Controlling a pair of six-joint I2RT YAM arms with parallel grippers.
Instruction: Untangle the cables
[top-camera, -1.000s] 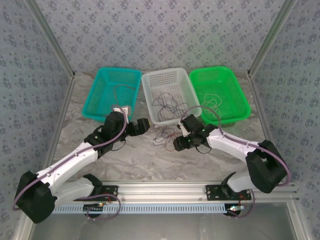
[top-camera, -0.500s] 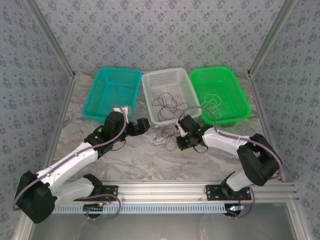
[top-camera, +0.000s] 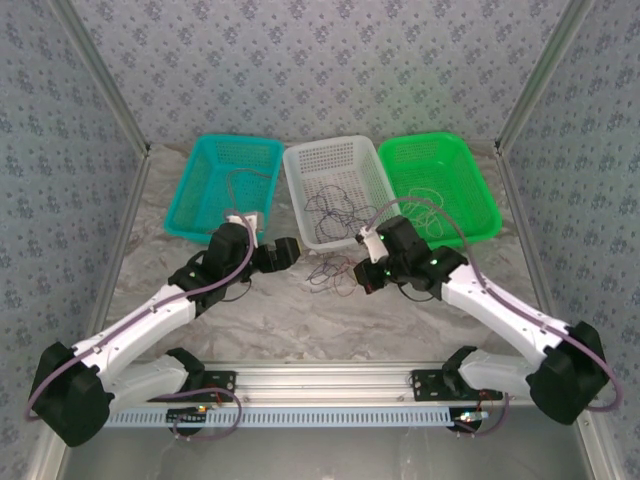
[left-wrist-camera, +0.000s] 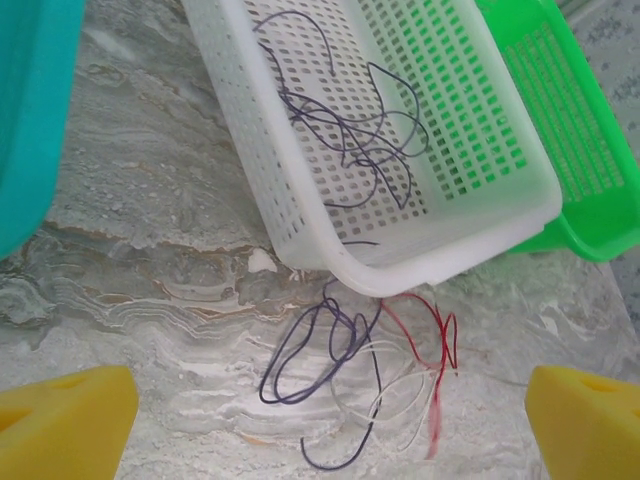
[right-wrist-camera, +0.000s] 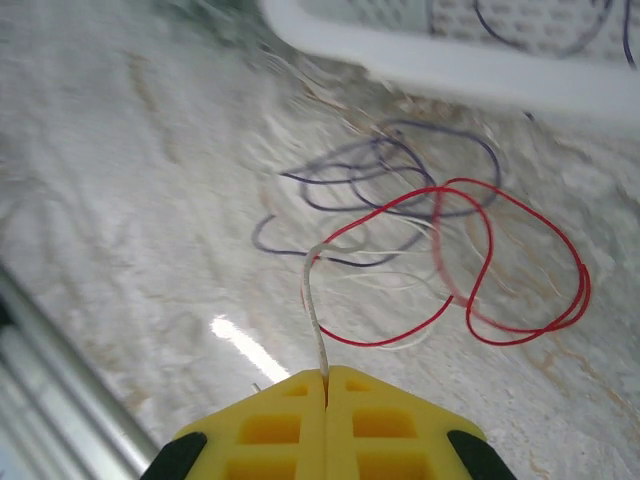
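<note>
The white cable will be grabbed next by my left gripper near its raised end (top-camera: 356, 284). That will leave its length free to untangle from the red and purple cables.
A small tangle of cables (top-camera: 330, 272) lies on the marble table just in front of the white basket (top-camera: 300, 205). It has a purple cable (left-wrist-camera: 300, 362), a white cable (left-wrist-camera: 402, 402) and a red cable (left-wrist-camera: 441, 335). My right gripper (right-wrist-camera: 327, 375) is shut on an end of the white cable (right-wrist-camera: 313, 295), which rises from the red loops (right-wrist-camera: 520, 262) and purple loops (right-wrist-camera: 400, 165). That gripper (top-camera: 368, 272) sits at the tangle's right side. My left gripper (top-camera: 285, 250) is left of the tangle, wide open, its yellow fingers (left-wrist-camera: 62, 420) far apart, holding nothing.
More purple cables (left-wrist-camera: 350, 125) lie inside the white basket. A teal basket (top-camera: 200, 190) stands to its left and a green basket (top-camera: 470, 185) to its right, each with a thin wire inside. An aluminium rail (top-camera: 330, 385) runs along the near table edge.
My right gripper has closed on the white cable and drawn it up and slightly back; the right arm has swung its elbow out to the right. The left arm has not moved.
</note>
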